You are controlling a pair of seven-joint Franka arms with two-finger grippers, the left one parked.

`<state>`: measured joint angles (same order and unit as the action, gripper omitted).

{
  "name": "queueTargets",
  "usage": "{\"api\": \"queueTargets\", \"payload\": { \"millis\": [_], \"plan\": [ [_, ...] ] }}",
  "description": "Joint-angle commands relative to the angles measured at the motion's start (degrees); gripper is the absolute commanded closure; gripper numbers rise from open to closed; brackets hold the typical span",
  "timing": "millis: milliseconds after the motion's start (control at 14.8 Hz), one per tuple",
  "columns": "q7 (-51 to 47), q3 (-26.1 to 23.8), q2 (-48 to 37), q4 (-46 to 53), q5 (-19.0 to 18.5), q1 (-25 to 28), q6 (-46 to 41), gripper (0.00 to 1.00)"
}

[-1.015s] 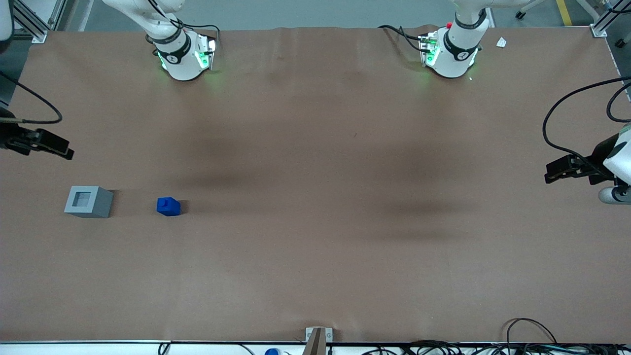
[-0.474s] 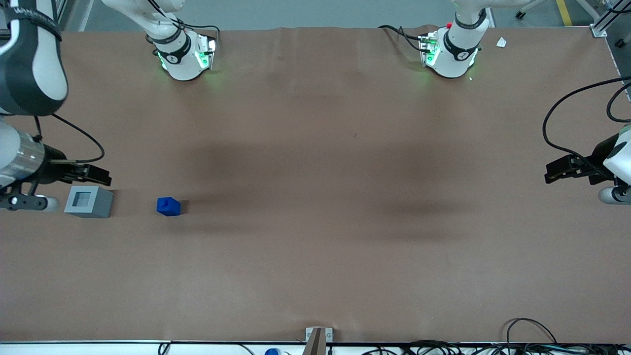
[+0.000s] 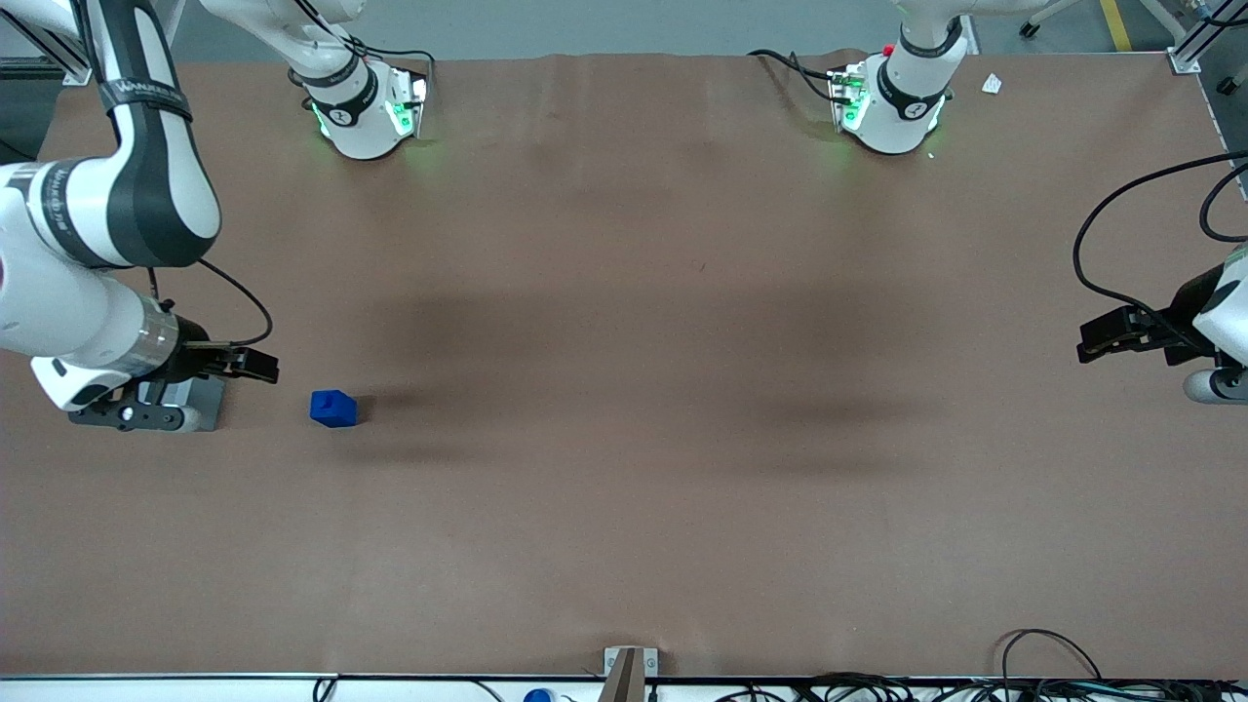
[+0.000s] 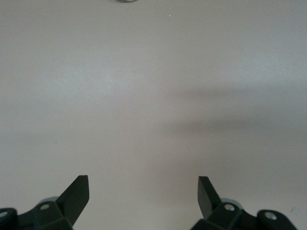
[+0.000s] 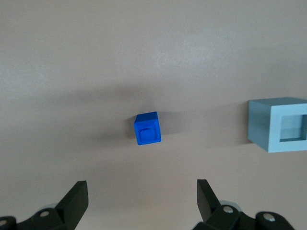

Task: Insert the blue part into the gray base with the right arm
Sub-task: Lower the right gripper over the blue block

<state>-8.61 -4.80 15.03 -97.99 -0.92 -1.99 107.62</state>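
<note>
The gripper next needs to grab the blue part by the flat sides of its body (image 3: 333, 414), so that it can fit the blue part into the gray base's hollow.
The blue part (image 3: 333, 408) sits upright on the brown table cover, stud up, toward the working arm's end; the right wrist view shows it (image 5: 147, 129) apart from everything. The gray base (image 3: 207, 400) stands beside it, mostly hidden under the right arm's wrist (image 3: 117, 341); its recessed top shows partly in the right wrist view (image 5: 278, 124). My gripper (image 3: 261, 368) hovers above the table between the base and the blue part, open, with nothing between its fingers (image 5: 142, 189). It touches neither object.
Two arm pedestals (image 3: 366, 107) (image 3: 892, 102) stand along the table edge farthest from the front camera. The parked arm's gripper (image 3: 1121, 336) hangs at its end of the table. Cables (image 3: 1053, 673) and a metal bracket (image 3: 629, 668) lie at the nearest edge.
The right arm has swung in from the table's end, passing over the gray base toward the blue part, and now covers most of the base. Neither object moved.
</note>
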Motion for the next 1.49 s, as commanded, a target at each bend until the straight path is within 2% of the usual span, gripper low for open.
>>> {"api": "queueTargets", "payload": {
  "millis": [0, 135, 271, 541, 1015, 1353, 1421],
  "plan": [
    [-1.9, 0.1, 0.8, -5.2, 0.4, 0.4, 6.7, 0.00],
    [-1.8, 0.1, 0.8, -11.3, 0.4, 0.2, 14.9, 0.00],
    [-1.0, 0.1, 1.8, -14.4, 0.2, 0.2, 19.3, 0.00],
    [-0.4, 0.1, 5.4, -14.9, -1.3, 0.5, 22.4, 0.00],
    [4.7, 0.1, 6.9, -21.8, -2.2, 0.6, 35.6, 0.00],
    [5.4, 0.1, 8.5, -21.9, -2.3, 0.6, 36.6, 0.00],
    [5.4, 0.2, 8.7, -21.8, -2.3, 0.6, 36.5, 0.04]
  ]
}}
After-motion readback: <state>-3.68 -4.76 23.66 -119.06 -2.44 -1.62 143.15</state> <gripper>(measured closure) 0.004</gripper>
